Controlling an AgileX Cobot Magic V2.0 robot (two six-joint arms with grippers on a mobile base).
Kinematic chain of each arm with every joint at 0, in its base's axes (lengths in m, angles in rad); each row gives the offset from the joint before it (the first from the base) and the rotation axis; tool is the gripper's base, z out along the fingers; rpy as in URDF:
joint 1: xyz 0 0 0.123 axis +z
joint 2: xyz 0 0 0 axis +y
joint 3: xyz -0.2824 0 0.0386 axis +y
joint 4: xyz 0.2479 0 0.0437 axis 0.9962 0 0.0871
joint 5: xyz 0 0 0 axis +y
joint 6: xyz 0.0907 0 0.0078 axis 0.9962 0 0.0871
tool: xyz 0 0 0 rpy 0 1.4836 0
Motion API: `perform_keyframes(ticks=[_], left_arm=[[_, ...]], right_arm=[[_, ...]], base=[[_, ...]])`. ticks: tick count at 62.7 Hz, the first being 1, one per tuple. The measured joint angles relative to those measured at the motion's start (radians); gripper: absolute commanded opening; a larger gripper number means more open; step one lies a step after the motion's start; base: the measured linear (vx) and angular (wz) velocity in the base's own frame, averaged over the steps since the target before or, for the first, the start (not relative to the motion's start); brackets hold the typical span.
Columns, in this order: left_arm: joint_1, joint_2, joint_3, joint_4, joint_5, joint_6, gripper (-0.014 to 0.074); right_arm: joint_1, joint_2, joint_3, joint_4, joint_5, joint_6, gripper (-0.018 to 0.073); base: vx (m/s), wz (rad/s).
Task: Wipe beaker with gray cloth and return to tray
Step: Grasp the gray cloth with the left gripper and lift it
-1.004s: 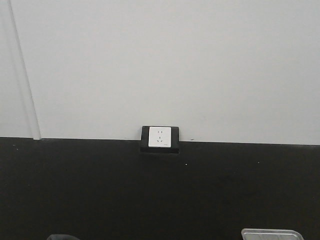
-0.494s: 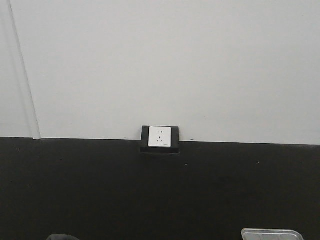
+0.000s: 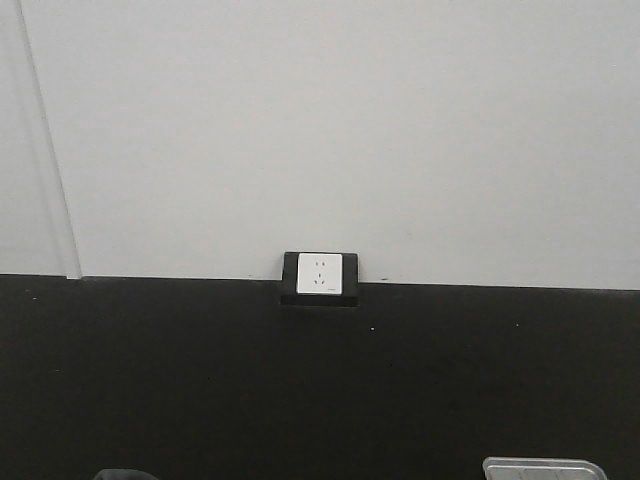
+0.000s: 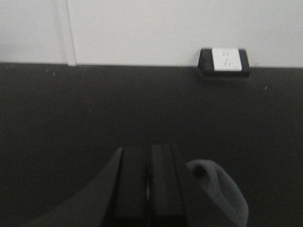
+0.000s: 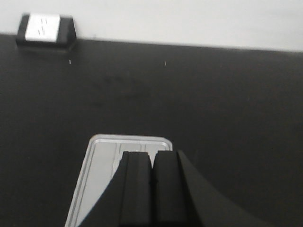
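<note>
The left gripper grabs the gray cloth (image 4: 231,198) by its raised fold (image 4: 208,167) next, to wipe the beaker.
The gray cloth (image 4: 218,191) lies on the black table just right of my left gripper (image 4: 148,156), whose jaws are pressed together with nothing between them. A dark sliver of the cloth (image 3: 120,473) shows at the bottom left of the front view. The silver tray (image 5: 97,175) lies under my right gripper (image 5: 152,158), which hangs over the tray's right half, shut and empty. The far rim of the tray (image 3: 540,466) shows at the bottom right of the front view. The beaker is out of view in every frame.
A white wall socket in a black housing (image 3: 320,277) stands at the back edge of the black table, against the white wall. The same socket (image 4: 224,61) appears in the left wrist view, and the socket (image 5: 43,27) in the right wrist view.
</note>
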Motion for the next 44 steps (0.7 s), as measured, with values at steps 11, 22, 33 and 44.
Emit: perform_keyframes(ticks=[11,22,33,44], left_arm=[[0.0,0.181,0.0,-0.036,0.001,-0.013,0.0533],[-0.006,0.335,-0.047,-0.206,0.059,0.065,0.0545],[-0.071,0.487,-0.169,-0.424,0.121,0.277,0.0544],[-0.137,0.669,-0.27,-0.539,0.119,0.36,0.0544]], right_arm=[[0.0,0.107,0.0,0.0,-0.011,0.0,0.0309],[0.0,0.15,0.0,0.0,-0.014,0.0,0.0421],[0.0,0.153,0.0,0.0,-0.017,0.0,0.043],[0.0,0.153,0.0,0.0,-0.024,0.0,0.043]], base=[[0.0,0.0],[0.0,0.0],[0.0,0.0],[0.0,0.0]])
